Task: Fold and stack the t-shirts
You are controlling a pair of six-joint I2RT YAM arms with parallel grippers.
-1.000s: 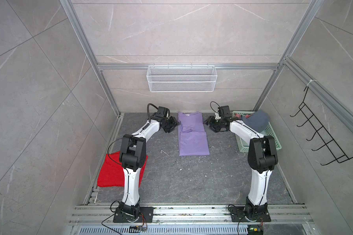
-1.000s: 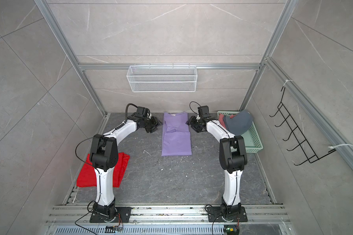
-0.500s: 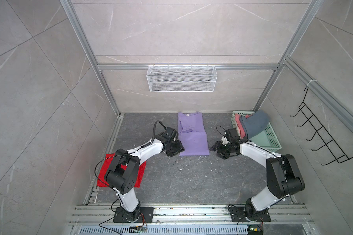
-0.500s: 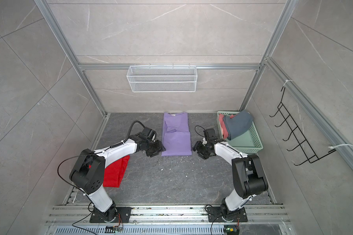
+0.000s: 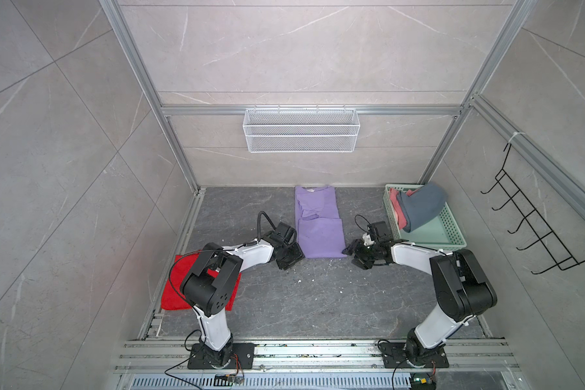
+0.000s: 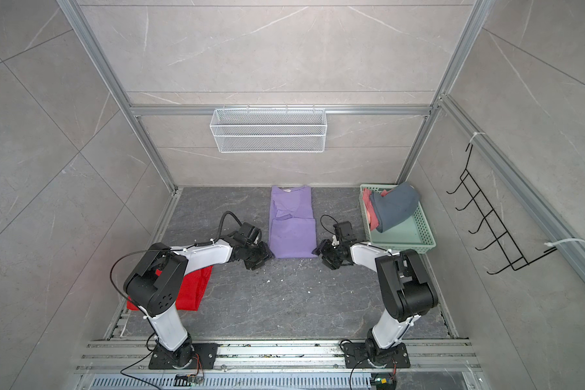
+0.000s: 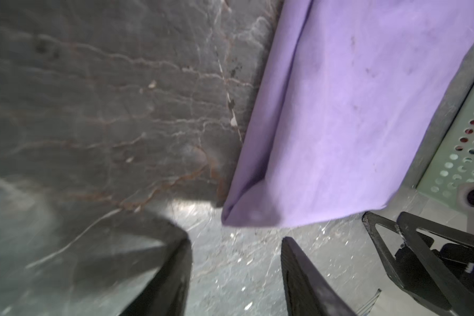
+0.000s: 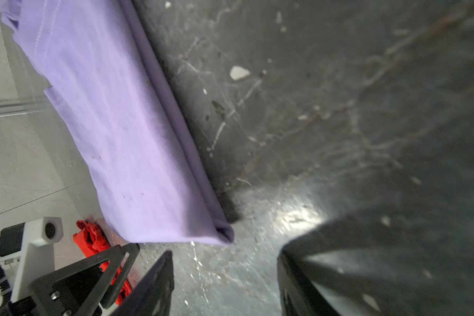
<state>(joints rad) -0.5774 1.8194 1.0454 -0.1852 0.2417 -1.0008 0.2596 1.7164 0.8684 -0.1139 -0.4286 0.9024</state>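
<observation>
The lilac t-shirt needs its near edge folded over evenly. My right gripper should grab the t-shirt next by its near corner, opposite my left gripper's corner.
A lilac t-shirt (image 5: pixel 318 223) (image 6: pixel 293 223), folded into a long strip, lies flat mid-floor. My left gripper (image 5: pixel 293 258) (image 7: pixel 236 246) sits low at its near left corner, open, with only bare floor between its fingers. My right gripper (image 5: pixel 352 255) (image 8: pixel 225 260) mirrors it at the near right corner, also open and empty. In both wrist views the lilac t-shirt's (image 7: pixel 353 109) (image 8: pixel 115 123) corner lies just beyond the fingertips, untouched. A red t-shirt (image 5: pixel 179 290) lies flat near left, partly under my left arm. Slate-blue (image 5: pixel 419 206) and salmon-pink (image 5: pixel 397 206) t-shirts are heaped in the basket.
The mint-green lattice basket (image 5: pixel 433 236) stands at the right, close behind my right arm. A white wire shelf (image 5: pixel 300 130) hangs on the back wall and a black hook rack (image 5: pixel 534 219) on the right wall. Aluminium rails (image 5: pixel 318 351) run along the front edge.
Both arms have swung from the far end of the lilac t-shirt down along its sides to its near corners. The shirt itself has not moved.
</observation>
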